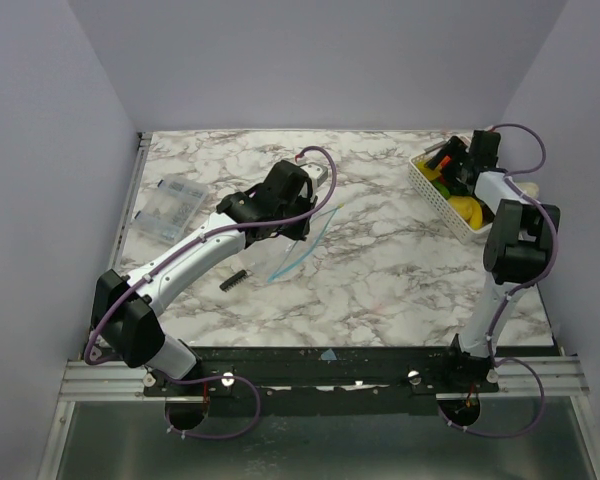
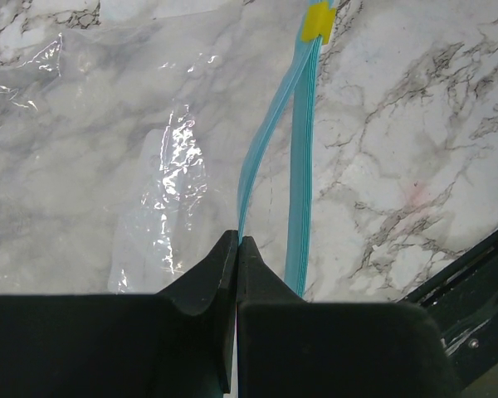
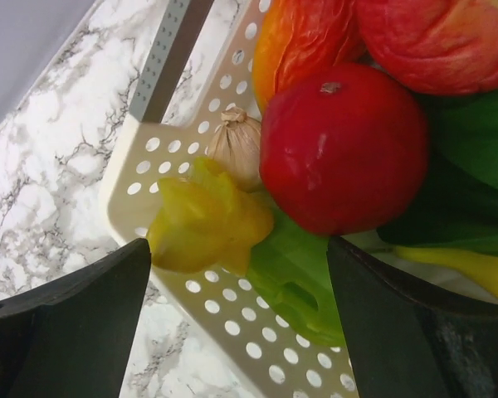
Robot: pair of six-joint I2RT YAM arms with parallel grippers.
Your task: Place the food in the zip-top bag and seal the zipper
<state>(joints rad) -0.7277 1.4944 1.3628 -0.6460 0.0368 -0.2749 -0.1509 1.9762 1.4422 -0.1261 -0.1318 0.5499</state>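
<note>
The yellow star-shaped fruit's body must stay free to enter the zip-top bag [image 1: 305, 245]. My right gripper should next grab the fruit by the sides of its near end [image 1: 428, 171].
The zip-top bag [image 1: 305, 245] lies flat mid-table, clear [image 2: 108, 149], its mouth parted. The teal zipper [image 2: 302, 166] shows as two strips, with a yellow tab [image 2: 319, 23] at the far end. My left gripper [image 1: 300, 228] is shut on one lip of the zipper [image 2: 238, 240]. The food sits in a white basket [image 1: 432, 195] at the far right. My right gripper [image 1: 450, 172] hangs open over it [image 3: 239, 249], its fingers either side of a yellow star-shaped fruit [image 3: 207, 220] and a green piece [image 3: 303, 282]. A red round fruit [image 3: 340, 149] lies just beyond.
A small black bar [image 1: 233, 280] lies left of the bag. A clear plastic box [image 1: 170, 205] sits at the far left. The basket also holds a garlic bulb [image 3: 236, 145], orange [image 3: 303, 37], red and dark green pieces. Its perforated wall [image 3: 241, 332] lies under the right fingers.
</note>
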